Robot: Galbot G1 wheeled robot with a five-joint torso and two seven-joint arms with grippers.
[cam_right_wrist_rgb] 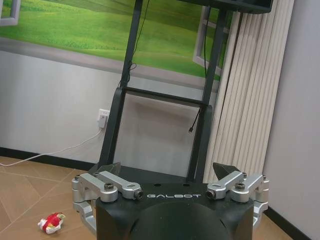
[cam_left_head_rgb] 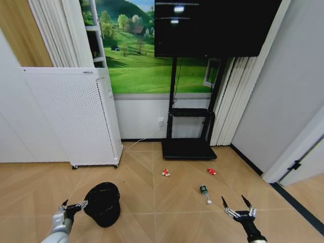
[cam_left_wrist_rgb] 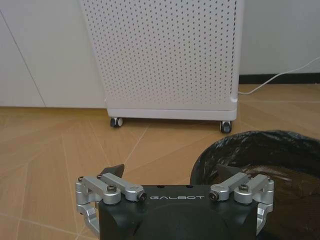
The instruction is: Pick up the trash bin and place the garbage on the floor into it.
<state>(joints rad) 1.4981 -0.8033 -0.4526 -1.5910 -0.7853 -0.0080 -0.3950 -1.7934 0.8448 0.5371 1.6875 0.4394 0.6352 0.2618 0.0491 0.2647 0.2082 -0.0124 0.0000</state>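
The trash bin's round body (cam_left_head_rgb: 108, 218) is much wider than my open fingers. My left gripper will next pinch the trash bin by its thin bag-lined rim (cam_left_head_rgb: 86, 200).
The trash bin (cam_left_head_rgb: 103, 203) is small, black and bag-lined, standing on the floor (cam_left_head_rgb: 152, 212) at the lower left. My left gripper (cam_left_head_rgb: 73, 206) is open at its left side. In the left wrist view the left gripper (cam_left_wrist_rgb: 170, 171) straddles the near rim of the trash bin (cam_left_wrist_rgb: 260, 160), one fingertip over the bag, the other outside. The garbage lies ahead: a red-and-white wrapper (cam_left_head_rgb: 165, 172), a small red bit (cam_left_head_rgb: 211, 171) and a green bottle (cam_left_head_rgb: 204, 192). My right gripper (cam_left_head_rgb: 237, 203) hangs open just right of the bottle, holding nothing. The right gripper (cam_right_wrist_rgb: 167, 169) faces the TV stand.
A white perforated cabinet on castors (cam_left_head_rgb: 71, 116) stands behind the bin against the left wall. The black TV stand base (cam_left_head_rgb: 187, 149) sits behind the garbage, with a white cable (cam_left_head_rgb: 144, 139) running to a wall socket. A door frame (cam_left_head_rgb: 298, 152) borders the right.
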